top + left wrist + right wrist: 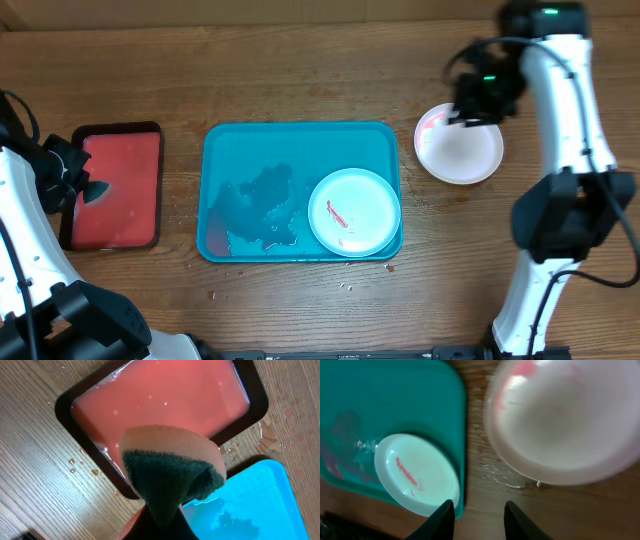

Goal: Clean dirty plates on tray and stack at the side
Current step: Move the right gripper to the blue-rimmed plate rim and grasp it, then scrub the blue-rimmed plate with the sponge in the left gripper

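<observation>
The mint plate needs its smeared side open to clean and stack, so my right gripper needs to grab it by its rim on the side toward the white plate (460, 150).
The teal tray (230, 150) lies mid-table. A mint plate (354, 212) with red smears sits in its right corner and shows in the right wrist view (417, 472). A white plate (460, 150) with a red smear on its rim lies on the table right of the tray, also in the right wrist view (565, 420). The yellow-green plate is out of view. My right gripper (478, 100) is open and empty above the white plate's far edge, its fingers (480, 520) apart. My left gripper (85, 185) is shut on a sponge (172, 470), orange with a dark green scrub face.
A small dark-rimmed tray (110, 130) with red liquid inside lies at the left, under the sponge, and shows in the left wrist view (160, 405). Wet patches (260, 195) cover the teal tray's left half. Water drops (82, 462) and crumbs dot the wood.
</observation>
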